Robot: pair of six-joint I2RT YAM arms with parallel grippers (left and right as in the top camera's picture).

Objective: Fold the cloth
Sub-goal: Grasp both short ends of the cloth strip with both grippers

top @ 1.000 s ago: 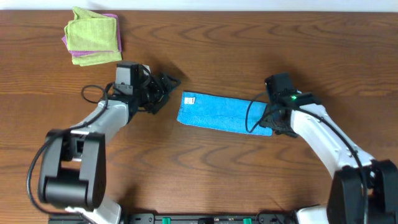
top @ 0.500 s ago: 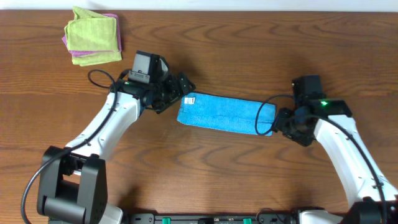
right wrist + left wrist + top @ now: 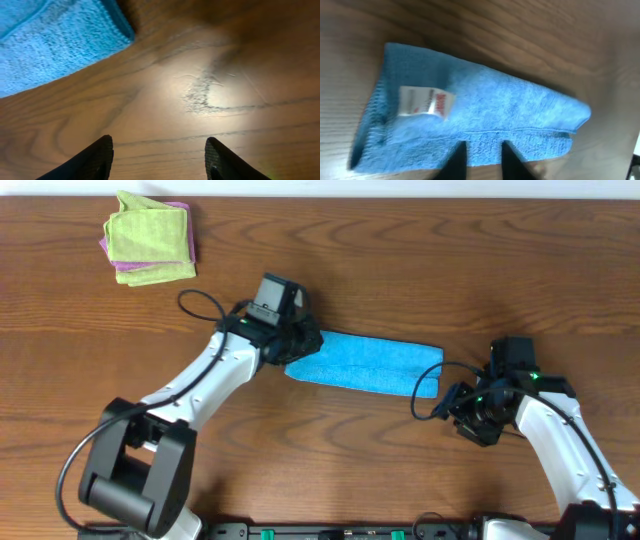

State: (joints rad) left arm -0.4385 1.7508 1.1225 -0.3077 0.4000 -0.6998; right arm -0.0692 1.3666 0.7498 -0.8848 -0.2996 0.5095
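Next, my right gripper takes hold of the sky-blue cloth's near corner (image 3: 432, 393) (image 3: 126, 42), at the cloth's end opposite my left gripper, to fold the cloth over.
The sky-blue cloth (image 3: 370, 366) lies flat on the wooden table as a long folded strip, slanting slightly down to the right. My left gripper (image 3: 300, 345) is at its left end. In the left wrist view the cloth (image 3: 485, 110) shows a white label (image 3: 422, 102), and my left gripper (image 3: 484, 150) has its two dark fingers drawn close together with the cloth's near edge between them. My right gripper (image 3: 462, 405) stands open just past the strip's right end, apart from it. In the right wrist view it (image 3: 159, 150) hangs over bare wood, the cloth's corner (image 3: 50, 45) at upper left.
A lime-green folded cloth (image 3: 148, 232) lies on a purple one (image 3: 125, 273) at the far left of the table. Black cables loop beside both wrists. The table's far edge runs along the top of the overhead view.
My left arm has swung right onto the cloth's left end and its jaws have narrowed from wide open. My right arm has drawn back, right and towards the front, off the cloth's right end.
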